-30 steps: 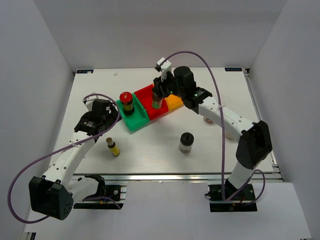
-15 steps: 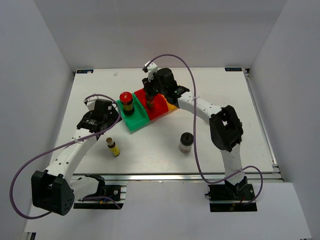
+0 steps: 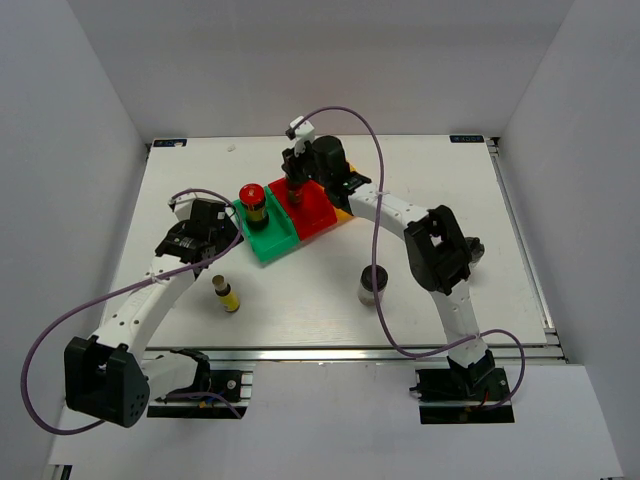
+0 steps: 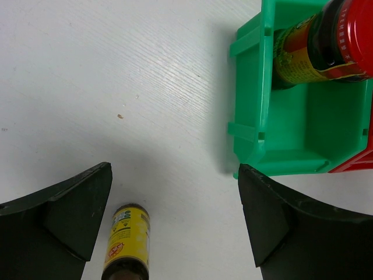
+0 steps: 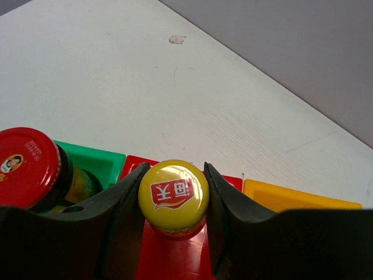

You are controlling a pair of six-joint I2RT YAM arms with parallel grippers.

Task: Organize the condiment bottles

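Observation:
My left gripper reaches the slim yellow bottle by its dark capped neck (image 3: 219,283) next and grips it, leaving the bottle's base free to stand in the red bin (image 3: 318,214).
My right gripper (image 3: 296,186) is shut on the cap of the yellow-capped dark sauce bottle (image 5: 173,194) and holds it upright over the red bin (image 3: 318,214). The red-capped dark jar (image 3: 253,202) stands in the green bin (image 3: 272,243) and also shows in the left wrist view (image 4: 335,41). The slim yellow bottle (image 3: 227,294) stands upright on the table, just in front of my open, empty left gripper (image 3: 213,243); in the left wrist view it (image 4: 127,240) shows near the left finger. A black-topped shaker (image 3: 372,285) stands at the front centre. The white-lidded jar is hidden.
An orange bin (image 5: 297,199) sits right of the red bin, mostly behind my right arm in the top view. A small dark object (image 3: 471,248) peeks out behind the right arm's elbow. The three bins stand in a diagonal row at the table's middle.
My right gripper has carried the yellow-capped bottle leftward, from the red-orange bin boundary to over the red bin's far part. The left arm has hardly moved.

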